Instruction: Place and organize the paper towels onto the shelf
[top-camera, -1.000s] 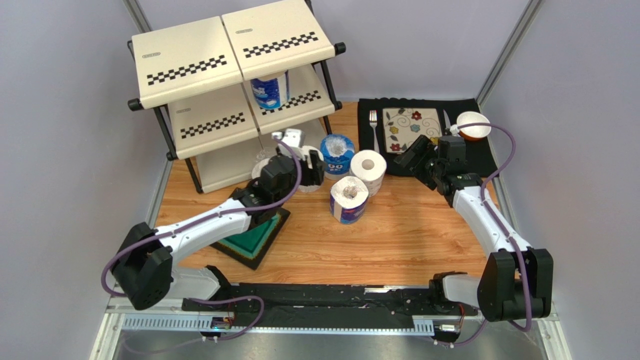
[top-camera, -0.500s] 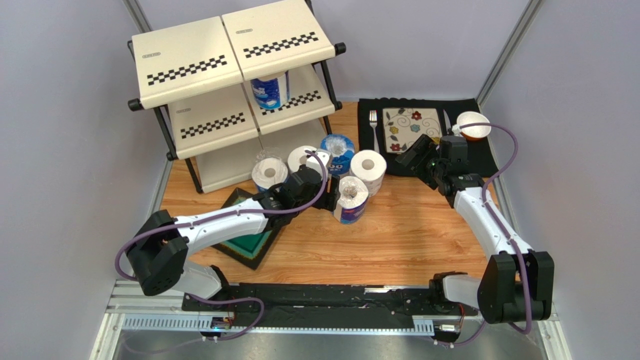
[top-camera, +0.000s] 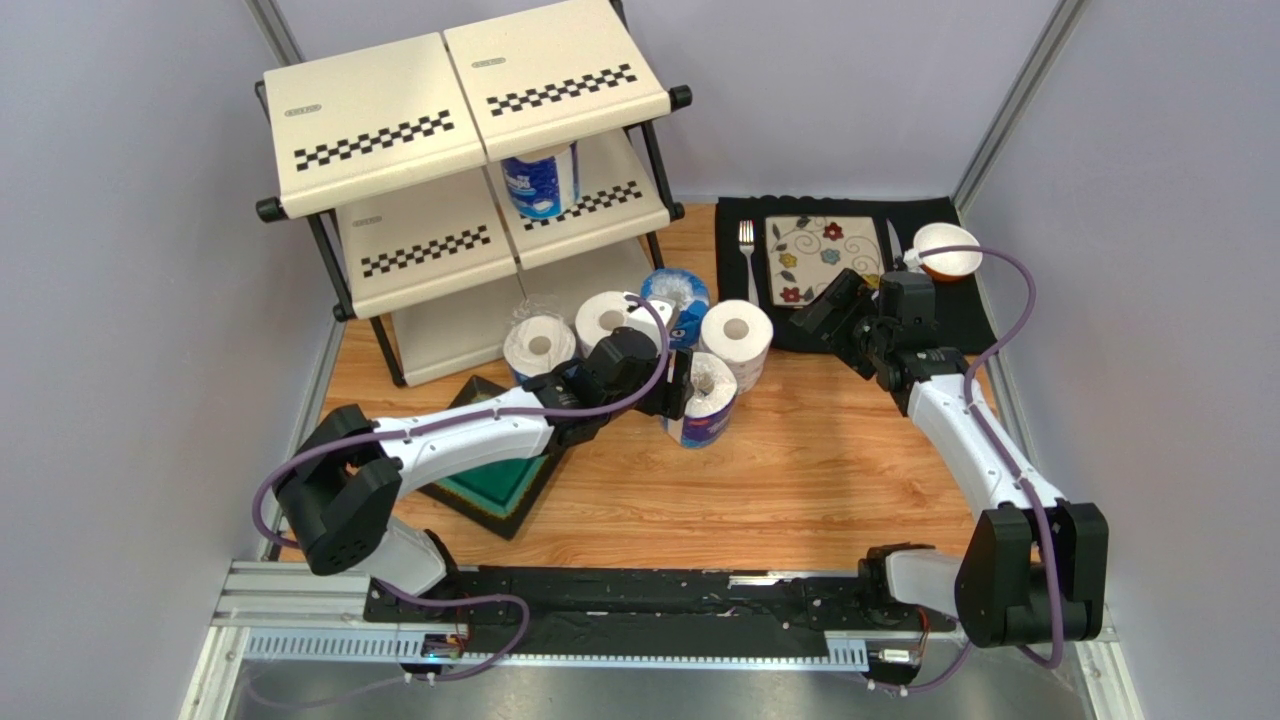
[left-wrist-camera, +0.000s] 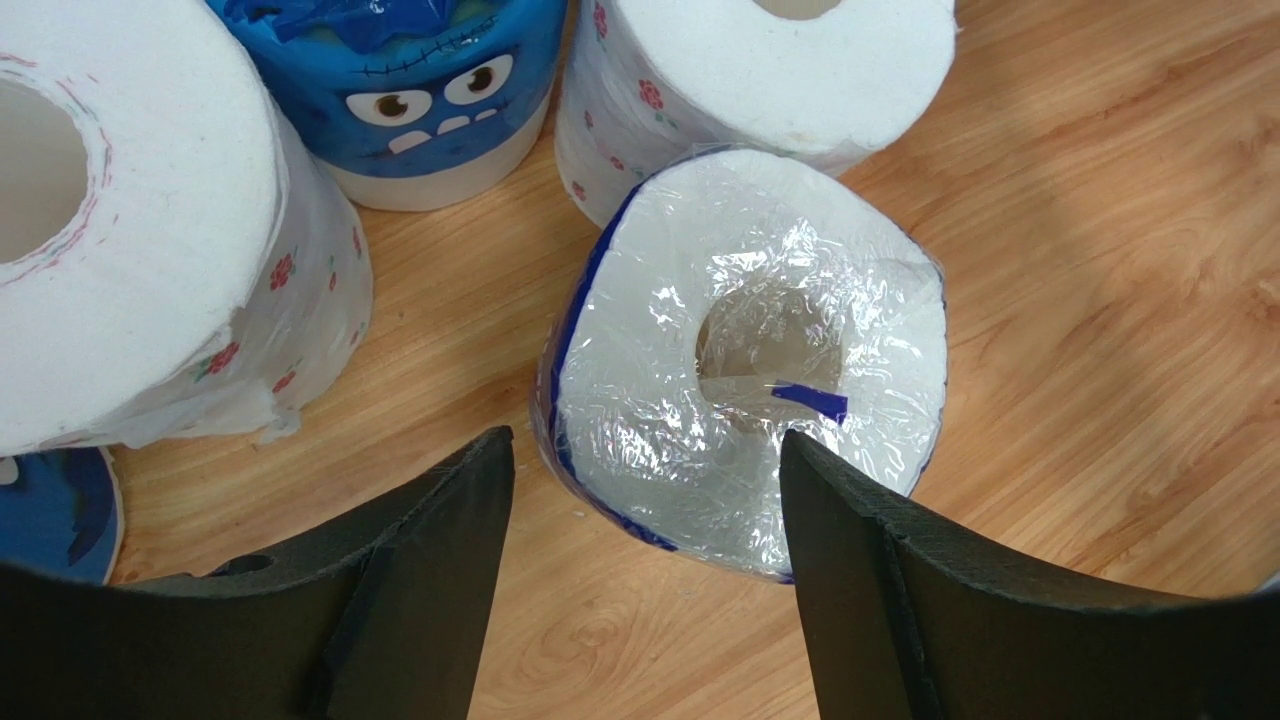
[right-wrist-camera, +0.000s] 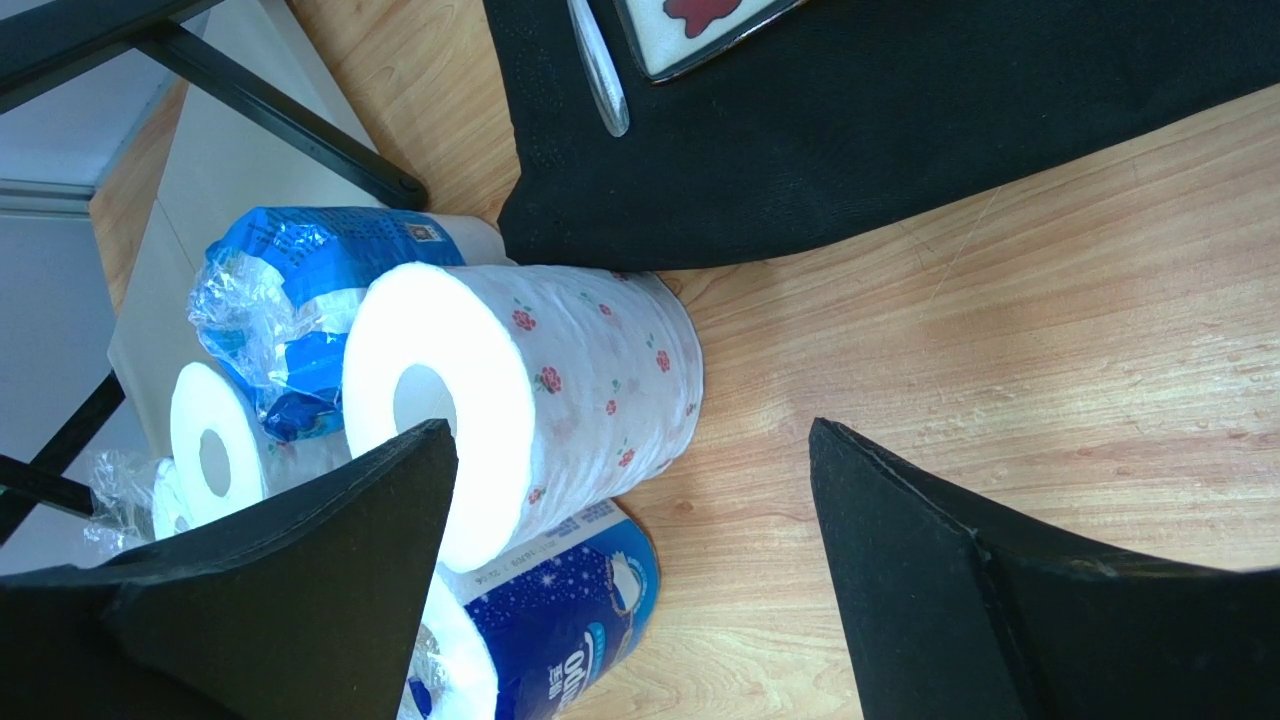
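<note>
The near side (top-camera: 687, 399) of the blue-printed wrapped roll is the part my left gripper needs to grab next, with one finger in the roll's core. Then the roll can go upright on the shelf (top-camera: 394, 138).
The shelf (top-camera: 394, 138) stands at the back left with one blue-printed roll (top-camera: 541, 183) on its middle tier. Several paper towel rolls stand on the table in front of it: two white ones (top-camera: 538, 345) (top-camera: 606, 317), a blue-wrapped one (top-camera: 679, 290), a floral one (top-camera: 736, 336) and a blue-printed wrapped one (top-camera: 703, 399). My left gripper (top-camera: 670, 389) is open just left of that wrapped roll; in the left wrist view the roll (left-wrist-camera: 751, 360) sits just ahead of the open fingers (left-wrist-camera: 643, 440), untouched. My right gripper (top-camera: 831, 312) is open and empty, right of the floral roll (right-wrist-camera: 526, 390).
A black placemat (top-camera: 962, 308) at the back right holds a floral plate (top-camera: 821, 248), a fork (top-camera: 747, 248) and a small bowl (top-camera: 944, 249). A green-and-black square tray (top-camera: 504, 483) lies under the left arm. Grey walls enclose the table.
My left gripper has swung from the rolls by the shelf's foot to the right and nearer, arriving beside the blue-printed wrapped roll. The right arm has not moved.
</note>
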